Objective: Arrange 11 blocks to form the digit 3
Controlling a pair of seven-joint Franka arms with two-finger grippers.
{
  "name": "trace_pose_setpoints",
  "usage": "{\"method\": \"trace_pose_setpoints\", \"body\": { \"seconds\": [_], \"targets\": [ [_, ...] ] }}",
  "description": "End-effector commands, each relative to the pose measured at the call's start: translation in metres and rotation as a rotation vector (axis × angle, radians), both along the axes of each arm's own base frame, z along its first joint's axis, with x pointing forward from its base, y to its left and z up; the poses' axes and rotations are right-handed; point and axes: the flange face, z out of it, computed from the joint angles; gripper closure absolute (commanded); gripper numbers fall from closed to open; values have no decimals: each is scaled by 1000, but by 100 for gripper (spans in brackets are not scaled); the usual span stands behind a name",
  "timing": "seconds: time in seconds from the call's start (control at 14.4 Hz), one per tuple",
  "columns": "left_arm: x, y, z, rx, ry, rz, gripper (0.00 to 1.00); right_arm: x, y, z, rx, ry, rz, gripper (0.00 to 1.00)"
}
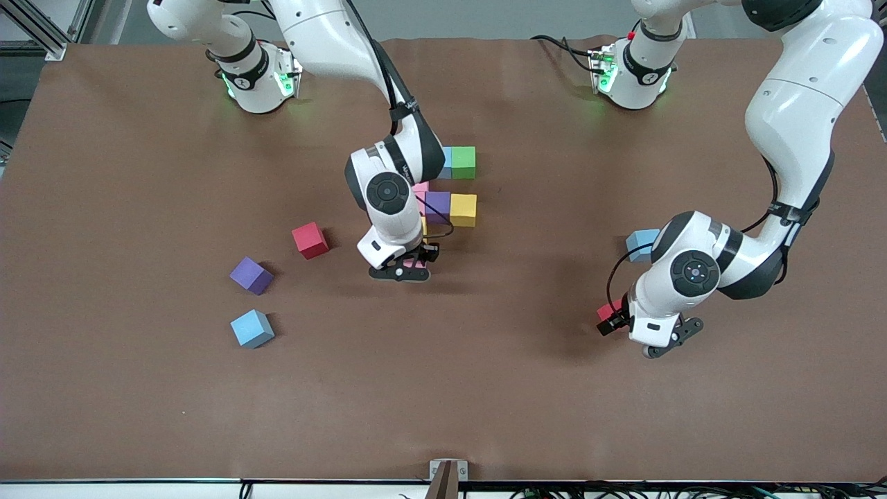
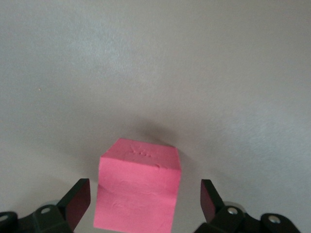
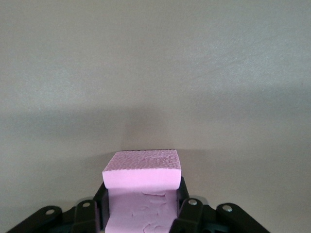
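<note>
The reddish-pink block needs to go into the digit 3, so my left gripper should grab it by its opposite sides next.
My right gripper (image 1: 400, 272) is shut on a pink block (image 3: 142, 167), low over the table next to a cluster of blocks. The cluster holds a light blue (image 1: 444, 162), a green (image 1: 463, 162), a pink (image 1: 420, 188), a purple (image 1: 437, 206) and a yellow block (image 1: 463, 209). Toward the left arm's end, my left gripper (image 2: 144, 195) is open with a reddish-pink block (image 2: 138, 189) on the table between its fingers (image 2: 77, 196), touching neither. In the front view that block (image 1: 608, 310) is mostly hidden by the left gripper (image 1: 664, 341).
Loose blocks toward the right arm's end: red (image 1: 310, 240), purple (image 1: 251, 275) and light blue (image 1: 252, 328). Another light blue block (image 1: 642, 243) lies beside the left arm's wrist. The brown table (image 1: 485, 388) spreads wide toward the front camera.
</note>
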Motion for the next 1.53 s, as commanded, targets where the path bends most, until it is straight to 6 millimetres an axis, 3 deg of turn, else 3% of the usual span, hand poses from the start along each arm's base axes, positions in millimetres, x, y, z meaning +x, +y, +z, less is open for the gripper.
{"method": "trace_pose_setpoints", "body": {
  "seconds": [0.0, 0.14, 0.21, 0.35, 0.56, 0.83, 1.18, 1.46],
  "targets": [
    [-5, 4, -5, 8, 9, -63, 0, -11, -1, 4, 17, 11, -22, 100],
    [-6, 5, -7, 9, 13, -76, 3, -12, -4, 2, 14, 15, -21, 100],
    [-6, 5, -8, 7, 14, -78, 11, -12, -5, 0, 12, 16, -18, 100],
    [-5, 5, -8, 7, 14, -77, 41, -12, -7, -1, 7, 18, -11, 100],
    [-5, 3, -7, 5, 12, -58, 69, -12, -6, -1, 9, 15, -11, 100],
    [-7, -11, 2, 11, 10, 166, 72, -12, -7, -1, 4, 13, -2, 100],
    [-10, -71, 28, -28, -18, 660, 72, -11, -9, -1, 2, 14, 42, 100],
    [-24, -126, 31, -40, -35, 1037, 72, -11, -9, -1, 2, 14, 42, 99]
  ]
}}
